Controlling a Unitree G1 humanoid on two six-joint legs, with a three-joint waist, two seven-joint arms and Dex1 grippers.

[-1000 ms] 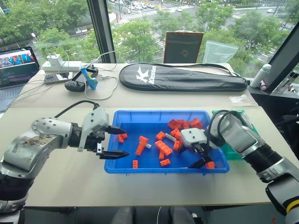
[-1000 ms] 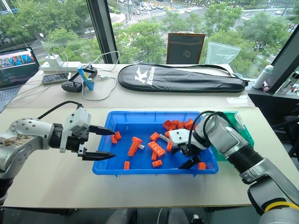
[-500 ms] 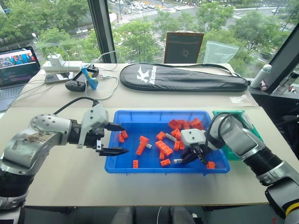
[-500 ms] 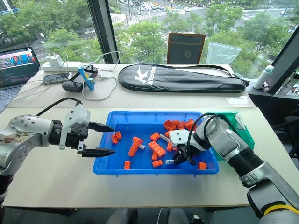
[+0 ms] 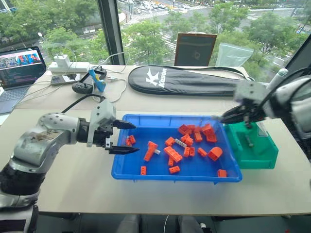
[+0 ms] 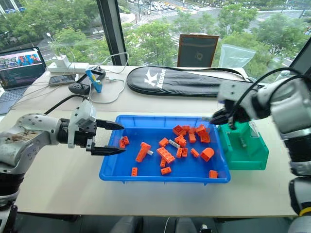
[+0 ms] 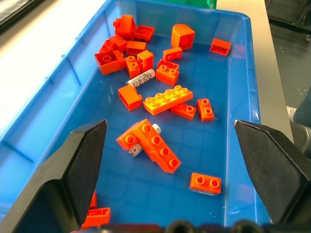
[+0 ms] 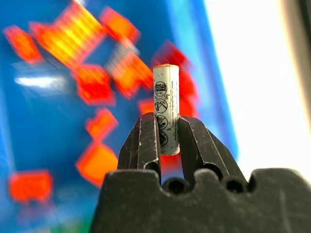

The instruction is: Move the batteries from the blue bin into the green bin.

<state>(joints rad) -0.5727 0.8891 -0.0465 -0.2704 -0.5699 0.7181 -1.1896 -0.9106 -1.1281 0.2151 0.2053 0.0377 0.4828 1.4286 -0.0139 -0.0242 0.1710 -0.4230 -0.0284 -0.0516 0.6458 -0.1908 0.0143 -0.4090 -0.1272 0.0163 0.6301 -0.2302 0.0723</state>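
The battery is above the corner of the blue bin and would miss if I opened now. My right gripper needs to keep holding the battery and move about 5 cm down and about 4 cm across, over the green bin [image 5: 257, 156], before it opens.
The blue bin [image 5: 170, 117] sits mid-table, strewn with orange bricks. Two batteries lie in it: one [image 7: 141, 77] among the bricks, another [image 7: 134, 151] half under an orange brick. My right gripper [image 5: 221, 118] hangs above the bin's far right corner, beside the green bin [image 5: 257, 156], shut on a battery [image 8: 165, 97] that stands up between its fingers. A small grey cylinder [image 5: 249, 141] lies inside the green bin. My left gripper [image 5: 130, 138] is open at the blue bin's left rim, holding nothing.
Orange bricks [image 5: 171, 154] are scattered across the blue bin. A black racket bag [image 5: 187, 80] lies behind it. A laptop [image 5: 19, 68], a power strip and cables occupy the far left. A framed board [image 5: 195, 48] leans at the window.
My right gripper shut on a battery low in the blue bin, then rose and swung right towards the green bin. The left gripper stays open, about where it was.
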